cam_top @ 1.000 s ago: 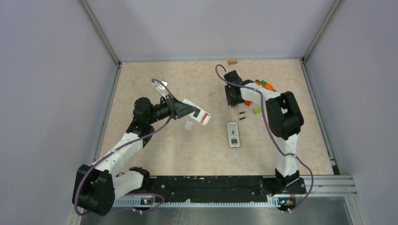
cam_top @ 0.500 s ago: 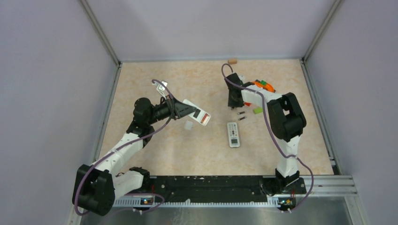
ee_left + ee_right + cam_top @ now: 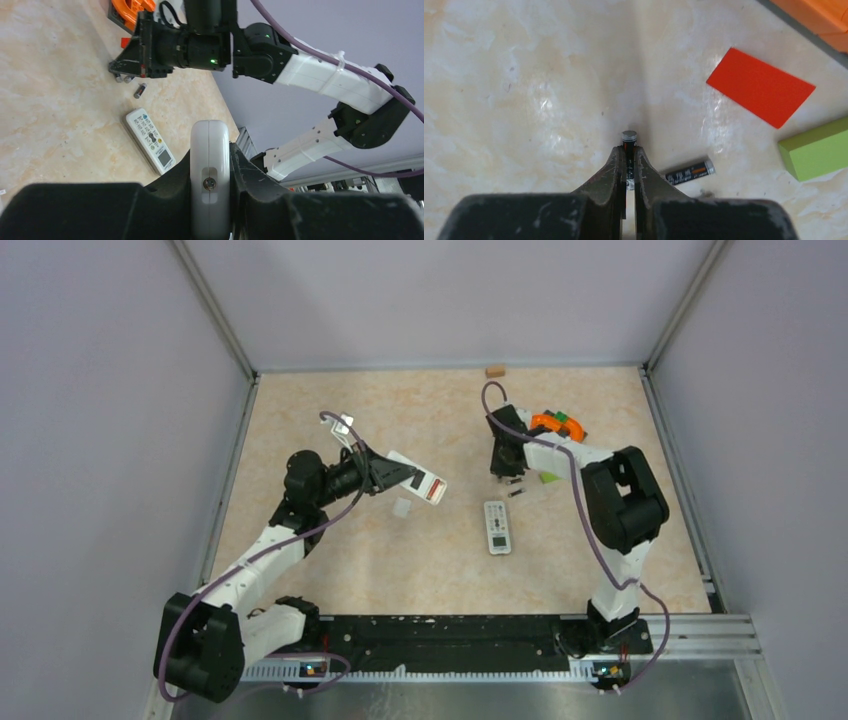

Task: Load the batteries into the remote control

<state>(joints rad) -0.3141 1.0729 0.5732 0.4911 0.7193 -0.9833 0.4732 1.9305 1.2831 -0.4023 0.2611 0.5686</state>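
The dark battery would come up off the table if I lifted my right gripper now, as both fingers press its sides just behind the silver end (image 3: pixel 501 478) (image 3: pixel 629 148).
My left gripper (image 3: pixel 393 472) is shut on a white remote control (image 3: pixel 420 481) and holds it roughly flat, back side up, above the table; its narrow end shows between the jaws in the left wrist view (image 3: pixel 210 165). A second white remote (image 3: pixel 497 526) lies face up on the table. My right gripper (image 3: pixel 503 470) points down at the table and is shut on a slim dark battery (image 3: pixel 628 142), whose silver end sticks out past the fingertips. Another battery (image 3: pixel 689 172) lies on the table just to its right, also seen in the top view (image 3: pixel 516 494).
A small white cover piece (image 3: pixel 402 507) lies below the held remote. A flat red block (image 3: pixel 760 86) and a green block (image 3: pixel 819 147) lie beside the batteries. An orange object (image 3: pixel 548 422) sits behind my right gripper. A wooden block (image 3: pixel 494 370) lies at the back edge.
My right gripper has moved toward the near side, low over the table, and now pinches one of the batteries. The left arm with its remote has barely moved.
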